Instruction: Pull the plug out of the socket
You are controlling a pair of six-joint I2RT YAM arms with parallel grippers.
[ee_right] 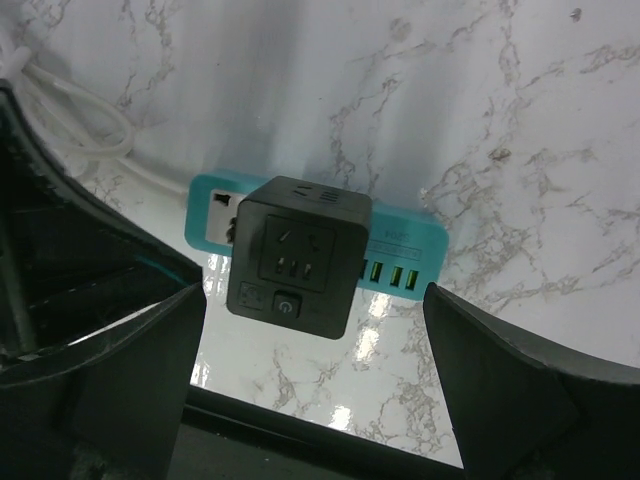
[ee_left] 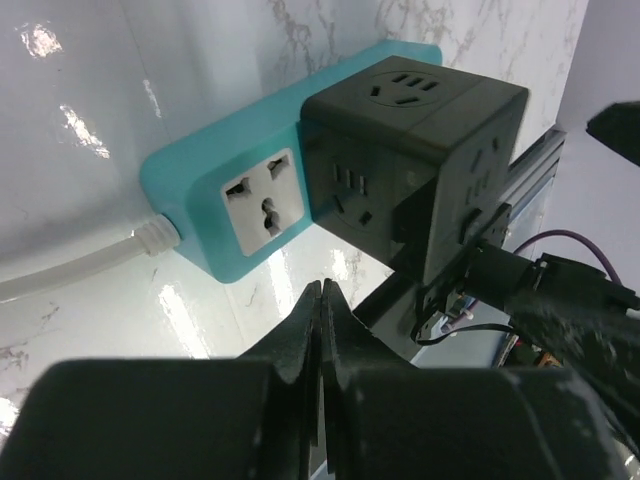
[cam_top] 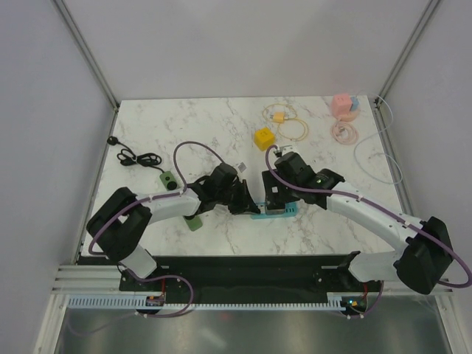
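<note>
The black cube plug is on the socket. My right gripper will next grab the plug by its opposite sides, leaving the socket free, and pull it off.
A black cube plug sits in the teal socket strip, next to a free white outlet on the strip's face. My left gripper is shut with nothing between its fingers, and its tips hang a little short of the strip. In the right wrist view the plug stands on the strip, and my right gripper is open wide above it, one finger on each side and neither touching. From the top camera both grippers meet over the strip near the table's front.
A yellow cube, looped thin cables and a pink object lie at the back right. A black cable and a green box lie at the left. A white cord trails to the right edge.
</note>
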